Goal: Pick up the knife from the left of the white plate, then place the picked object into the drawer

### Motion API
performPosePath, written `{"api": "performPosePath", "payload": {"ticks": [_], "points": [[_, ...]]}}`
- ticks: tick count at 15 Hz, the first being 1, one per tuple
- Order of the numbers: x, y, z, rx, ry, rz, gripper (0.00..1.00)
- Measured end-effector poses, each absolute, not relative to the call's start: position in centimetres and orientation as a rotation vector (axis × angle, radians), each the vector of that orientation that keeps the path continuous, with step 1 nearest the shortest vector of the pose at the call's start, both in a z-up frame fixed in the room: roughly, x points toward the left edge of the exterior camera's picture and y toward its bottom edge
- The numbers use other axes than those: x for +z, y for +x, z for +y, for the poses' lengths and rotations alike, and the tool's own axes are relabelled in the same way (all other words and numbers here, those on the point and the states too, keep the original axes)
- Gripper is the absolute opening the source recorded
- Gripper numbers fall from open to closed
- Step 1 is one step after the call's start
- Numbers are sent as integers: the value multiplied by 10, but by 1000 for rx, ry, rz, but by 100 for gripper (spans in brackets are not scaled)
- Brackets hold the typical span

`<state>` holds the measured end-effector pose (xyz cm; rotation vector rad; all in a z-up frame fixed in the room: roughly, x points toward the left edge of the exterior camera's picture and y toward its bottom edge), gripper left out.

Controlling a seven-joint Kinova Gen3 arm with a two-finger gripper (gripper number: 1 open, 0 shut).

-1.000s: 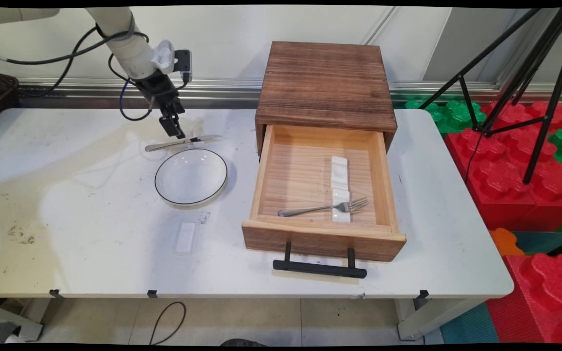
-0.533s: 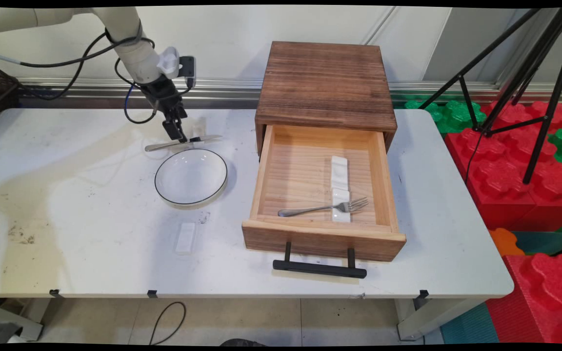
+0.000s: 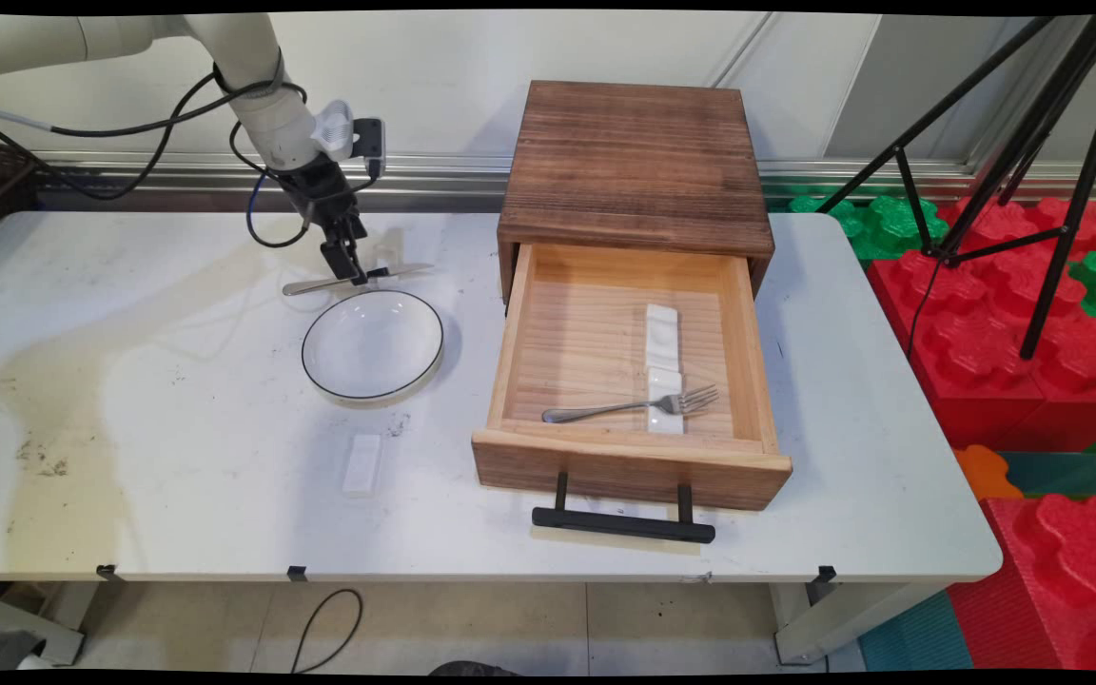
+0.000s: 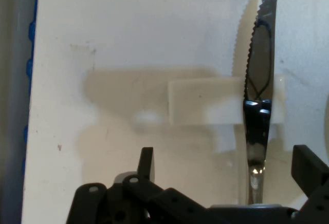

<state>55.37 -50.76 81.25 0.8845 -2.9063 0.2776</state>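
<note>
I will next put the knife in the open drawer with the fork, so I will grab it by its handle near the blade (image 3: pixel 335 282).
A silver knife (image 3: pixel 315 283) lies on the white table (image 3: pixel 129 381) behind a black-rimmed white plate (image 3: pixel 372 344). Its serrated blade (image 4: pixel 259 54) rests across a small white cutlery rest (image 4: pixel 205 108). My gripper (image 3: pixel 353 274) is low over the knife's middle and stands open. In the hand view my gripper (image 4: pixel 226 165) straddles the knife (image 4: pixel 255 147); the handle lies closer to the right finger (image 4: pixel 308 167) than to the left finger (image 4: pixel 146 163). Neither finger touches it.
A wooden cabinet (image 3: pixel 634 162) stands at the back, its drawer (image 3: pixel 629 466) pulled out. Inside lie a fork (image 3: pixel 605 411) and two white rests (image 3: pixel 660 333). Another white rest (image 3: pixel 362 463) lies in front of the plate. Red and green foam blocks (image 3: pixel 1014 314) and a tripod (image 3: pixel 1033 143) are at the right.
My gripper has moved a little straight down, closing in on the knife. Nothing on the table has shifted.
</note>
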Motion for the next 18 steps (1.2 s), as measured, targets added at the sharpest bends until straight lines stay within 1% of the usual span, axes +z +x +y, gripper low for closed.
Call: {"api": "performPosePath", "payload": {"ticks": [3,4,12,18], "points": [[810,554,-508,268,894,-2901,100],[809,554,-508,265,896,-2900,0],[809,555,-502,247,900,-2898,0],[822,557,-497,316,979,-2843,0]]}}
